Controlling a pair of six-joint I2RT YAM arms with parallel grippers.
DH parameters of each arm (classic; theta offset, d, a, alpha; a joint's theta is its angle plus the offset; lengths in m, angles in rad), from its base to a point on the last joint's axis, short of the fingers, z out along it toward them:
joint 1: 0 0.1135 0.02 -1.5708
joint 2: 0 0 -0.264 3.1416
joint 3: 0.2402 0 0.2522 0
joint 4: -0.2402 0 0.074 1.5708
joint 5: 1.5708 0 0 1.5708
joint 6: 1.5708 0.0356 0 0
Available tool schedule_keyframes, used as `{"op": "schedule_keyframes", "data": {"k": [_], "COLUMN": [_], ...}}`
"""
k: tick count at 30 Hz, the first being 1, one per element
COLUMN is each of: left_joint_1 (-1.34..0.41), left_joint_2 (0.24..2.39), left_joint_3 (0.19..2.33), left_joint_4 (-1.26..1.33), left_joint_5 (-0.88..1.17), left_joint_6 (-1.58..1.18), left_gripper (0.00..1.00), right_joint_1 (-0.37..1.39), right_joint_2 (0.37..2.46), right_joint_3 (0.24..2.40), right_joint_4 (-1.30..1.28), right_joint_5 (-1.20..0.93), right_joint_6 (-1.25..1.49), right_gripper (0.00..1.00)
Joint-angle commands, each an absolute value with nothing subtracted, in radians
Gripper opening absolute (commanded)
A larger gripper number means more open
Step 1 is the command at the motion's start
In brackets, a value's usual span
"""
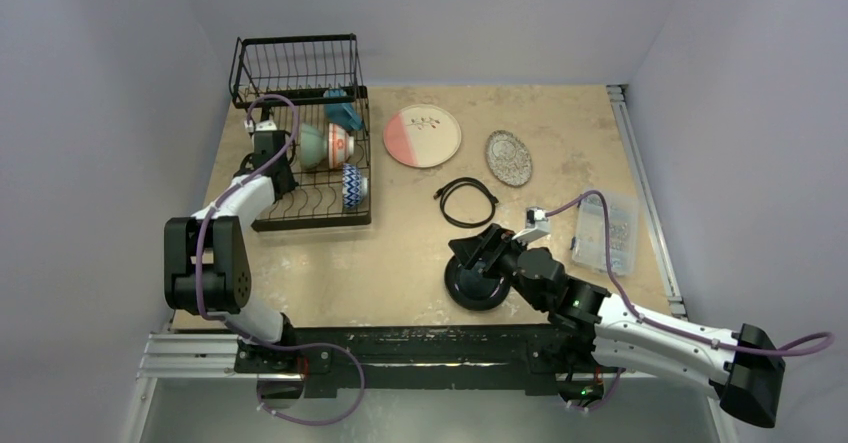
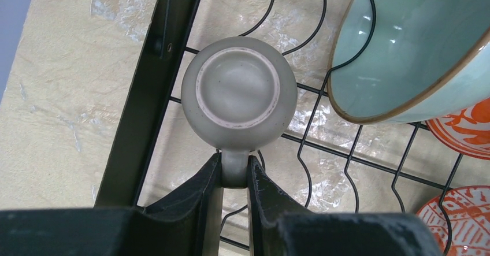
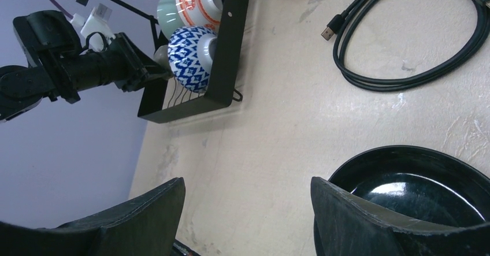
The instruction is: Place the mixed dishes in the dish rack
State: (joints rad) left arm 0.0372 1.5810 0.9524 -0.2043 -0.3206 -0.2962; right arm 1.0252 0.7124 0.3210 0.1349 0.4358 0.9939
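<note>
My left gripper should open now: the tray wires are under my small grey cup, between the side bar and the mint-green bowl, so it would rest on the tray.
The black wire dish rack stands at the far left. It holds a mint-green bowl, a red-patterned bowl, a blue-handled mug and a blue-and-white patterned cup. My left gripper is over the lower tray, shut on the handle of the small grey cup, whose base faces the wrist camera beside the rack's side bar. My right gripper is open, its right finger at the rim of the black plate. The pink-and-white plate and speckled grey plate lie on the table.
A black coiled cable lies between the plates and the black plate. A clear parts box sits at the right. Purple walls close in the table at left, back and right.
</note>
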Motion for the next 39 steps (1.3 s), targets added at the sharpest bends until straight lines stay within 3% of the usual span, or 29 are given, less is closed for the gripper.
{"op": "schedule_keyframes", "data": {"k": [1,10,15,16,18,20,27,34,39], "left_joint_1": [0.037,-0.024,-0.032,-0.033,-0.033,-0.032,-0.071,-0.177,-0.204], "left_joint_2": [1.584,1.551,1.480,1.457,1.403,1.341,1.080,1.025,0.976], "left_joint_3": [0.994,0.990,0.992,0.990,0.977,0.953,0.852,0.952,0.973], "left_joint_4": [-0.195,-0.245,-0.298,-0.322,-0.362,-0.383,-0.333,-0.397,-0.393], "left_joint_5": [-0.303,-0.415,-0.455,-0.455,-0.455,-0.442,-0.400,-0.367,-0.299], "left_joint_6": [-0.316,-0.314,-0.358,-0.379,-0.439,-0.511,-0.566,-0.432,-0.408], "left_gripper": [0.13,0.47,0.56,0.61,0.82,0.91,0.92,0.85,0.82], "right_joint_1": [1.020,1.019,1.019,1.020,1.020,1.020,1.018,1.017,1.010], "right_joint_2": [0.693,0.667,0.677,0.680,0.682,0.683,0.760,0.895,0.923], "right_joint_3": [0.337,0.319,0.337,0.337,0.341,0.346,0.408,0.557,0.502], "right_joint_4": [0.153,0.138,0.113,0.109,0.094,0.082,-0.066,-0.581,-0.646], "right_joint_5": [0.459,0.457,0.458,0.461,0.472,0.478,0.554,0.781,0.762], "right_joint_6": [0.995,1.013,1.004,1.003,1.006,1.007,1.026,1.233,1.349], "right_gripper": [0.80,0.80,0.80,0.80,0.80,0.80,0.79,0.78,0.75]}}
